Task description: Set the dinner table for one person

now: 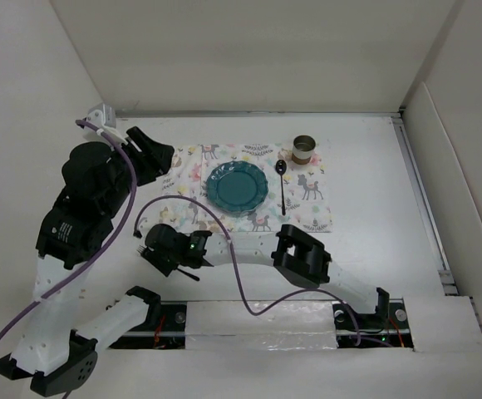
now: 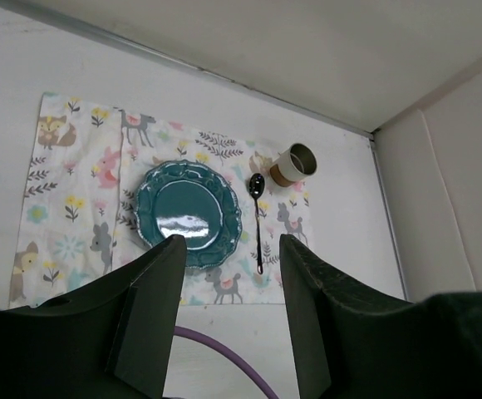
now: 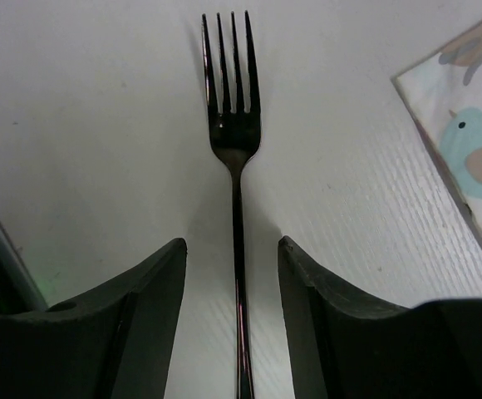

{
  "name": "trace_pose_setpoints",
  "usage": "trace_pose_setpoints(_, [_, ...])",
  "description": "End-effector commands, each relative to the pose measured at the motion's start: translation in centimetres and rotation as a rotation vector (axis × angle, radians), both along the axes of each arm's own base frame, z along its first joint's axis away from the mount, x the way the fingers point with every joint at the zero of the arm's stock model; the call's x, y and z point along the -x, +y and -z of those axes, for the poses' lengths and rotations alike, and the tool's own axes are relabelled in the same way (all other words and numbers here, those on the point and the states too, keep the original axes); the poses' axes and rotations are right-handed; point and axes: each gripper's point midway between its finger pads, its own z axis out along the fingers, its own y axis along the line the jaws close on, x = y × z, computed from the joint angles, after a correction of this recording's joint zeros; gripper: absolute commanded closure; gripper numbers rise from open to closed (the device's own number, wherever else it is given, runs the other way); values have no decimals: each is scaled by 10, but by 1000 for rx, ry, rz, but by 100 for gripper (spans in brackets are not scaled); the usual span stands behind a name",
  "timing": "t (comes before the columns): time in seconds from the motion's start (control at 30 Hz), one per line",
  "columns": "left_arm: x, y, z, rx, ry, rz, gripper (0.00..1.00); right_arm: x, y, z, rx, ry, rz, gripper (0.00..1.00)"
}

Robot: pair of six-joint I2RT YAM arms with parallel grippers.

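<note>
Shadows gather at both fingertips on the tabletop beside the fork's handle [image 3: 239, 248], and closing now would catch the fork. It is time for my right gripper to close on the fork.
A black fork [image 3: 233, 125] lies on the white dinner table [image 1: 374, 233], in front of the animal-print mat [image 1: 307, 208]. My right gripper [image 3: 231, 245] is open, low over the table, with one finger on each side of the fork's handle and a gap on both sides. In the top view it [image 1: 154, 249] sits over the fork. On the mat are a teal plate [image 1: 237, 187], a black spoon [image 1: 282, 187] to its right, and a small cup [image 1: 305, 150]. My left gripper [image 2: 228, 241] is open and empty, held high at the mat's left end [image 1: 159, 158].
A purple cable [image 1: 224, 241] loops over the table near the mat's front edge. White panels wall the table at the back and sides. A foil-covered strip [image 1: 258, 328] lies between the arm bases. The mat's corner [image 3: 465, 141] shows right of the fork.
</note>
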Motion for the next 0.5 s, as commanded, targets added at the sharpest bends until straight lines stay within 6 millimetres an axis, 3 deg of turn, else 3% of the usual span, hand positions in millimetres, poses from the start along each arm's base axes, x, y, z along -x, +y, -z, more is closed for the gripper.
trace_pose_setpoints(0.0, [10, 1, -3, 17, -13, 9, 54, -2, 13, -4, -2, -63, 21, 48])
trace_pose_setpoints(0.07, [11, 1, -2, 16, -11, 15, 55, -5, 14, -1, 3, -70, 34, 55])
trace_pose_setpoints(0.1, [12, 1, -1, 14, -13, 18, 54, -5, 15, 2, 18, -68, 32, 67])
trace_pose_setpoints(0.13, [13, 3, -4, 13, -21, 14, 55, -1, 16, 2, 28, -80, 34, 91])
trace_pose_setpoints(0.17, [14, 2, -6, 6, -28, 15, 54, -4, 15, 0, 30, -92, 48, 99])
trace_pose_setpoints(0.2, [15, 8, -9, -13, -40, -8, 55, -3, 18, -16, 3, -112, 67, 100])
trace_pose_setpoints(0.23, [16, 9, -12, -10, -46, -9, 55, -3, 18, -16, 3, -113, 69, 100])
trace_pose_setpoints(0.3, [16, 16, -16, -27, -58, -42, 54, -9, 21, -36, -53, -99, 104, 100])
trace_pose_setpoints(0.33, [16, 18, -17, -29, -60, -49, 54, -15, 23, -62, -103, -96, 124, 100])
trace_pose_setpoints(0.37, [17, 18, -20, -28, -68, -51, 54, -31, 21, -76, -135, -90, 162, 100])
trace_pose_setpoints(0.4, [16, 19, -21, -31, -71, -53, 54, -55, 17, -118, -232, -80, 253, 100])
trace_pose_setpoints(0.43, [16, 19, -21, -31, -72, -53, 54, -56, 17, -118, -233, -80, 253, 100])
trace_pose_setpoints(0.47, [15, 19, -21, -31, -73, -56, 54, -82, 7, -130, -258, -81, 325, 100])
